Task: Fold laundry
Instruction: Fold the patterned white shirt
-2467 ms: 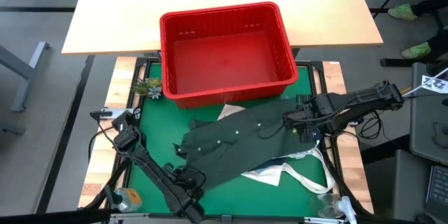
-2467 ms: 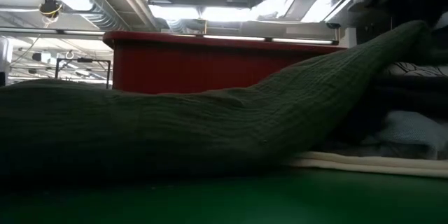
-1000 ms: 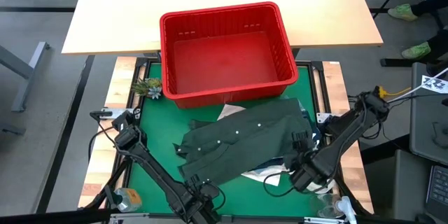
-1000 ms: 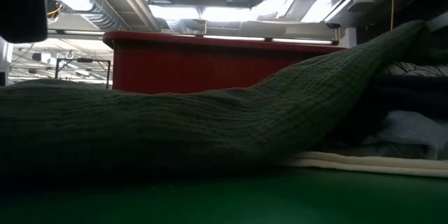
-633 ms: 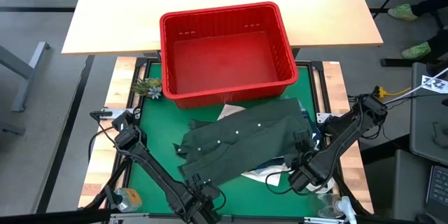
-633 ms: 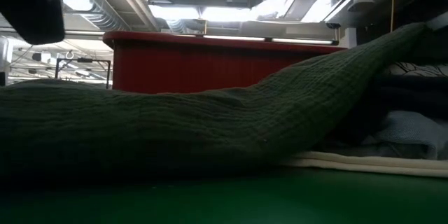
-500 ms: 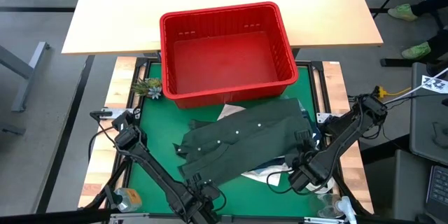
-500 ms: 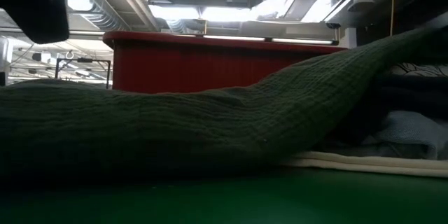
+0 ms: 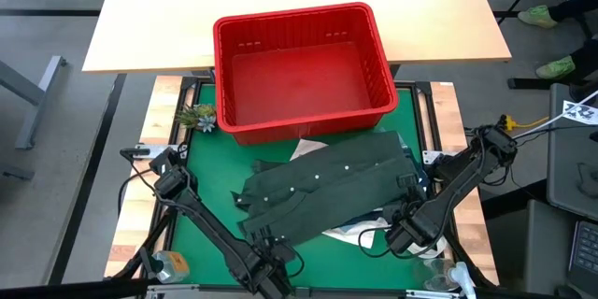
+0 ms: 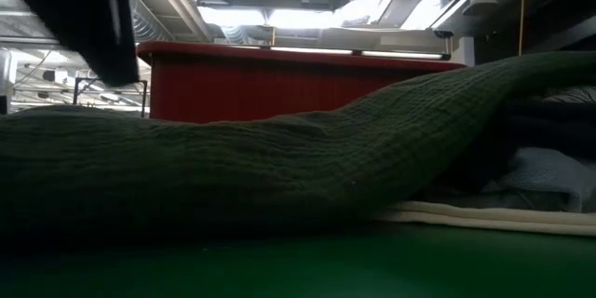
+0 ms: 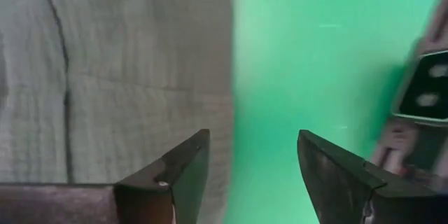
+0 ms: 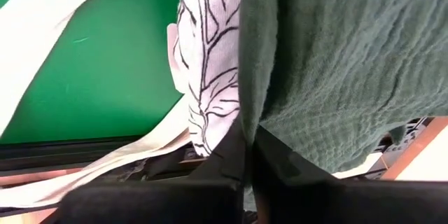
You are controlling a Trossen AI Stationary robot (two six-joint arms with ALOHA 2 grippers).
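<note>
The olive garment's lifted edge (image 9: pixel 381 206) (image 12: pixel 256 66) hangs short of the front of the mat, so I should pull that garment forward before I open my right gripper.
A dark olive green garment (image 9: pixel 318 190) lies spread on the green mat in front of the red basket; the low view shows it as a long ridge (image 10: pixel 279 168). Under its right end lie a white leaf-print garment (image 12: pixel 210 63) and other dark laundry. My left gripper (image 11: pixel 252 143) stands open over the olive garment's near left edge (image 9: pixel 264 241), one finger above the cloth and one above the bare mat; whether it touches I cannot tell. My right gripper (image 12: pixel 248 129) is shut on the olive garment at its near right end (image 9: pixel 402 210). My right gripper pinches the olive garment's edge (image 12: pixel 246 108) between its two fingers, slanting down from the table's near right. How many layers it holds I cannot tell. The cloth there is raised off the pile, while the rest of the garment lies on the mat.
The red slotted basket (image 9: pixel 299 65) stands at the mat's far edge, close behind the garment. A white tote bag with long handles (image 9: pixel 420 234) lies under the laundry's near right part. A small plant (image 9: pixel 196 117) and a bottle (image 9: pixel 168 263) sit at the left.
The olive garment's right end has risen a little in my right gripper's hold, while the rest stays on the mat. My left gripper has turned about its wrist over the garment's near left edge and shifted sideways.
</note>
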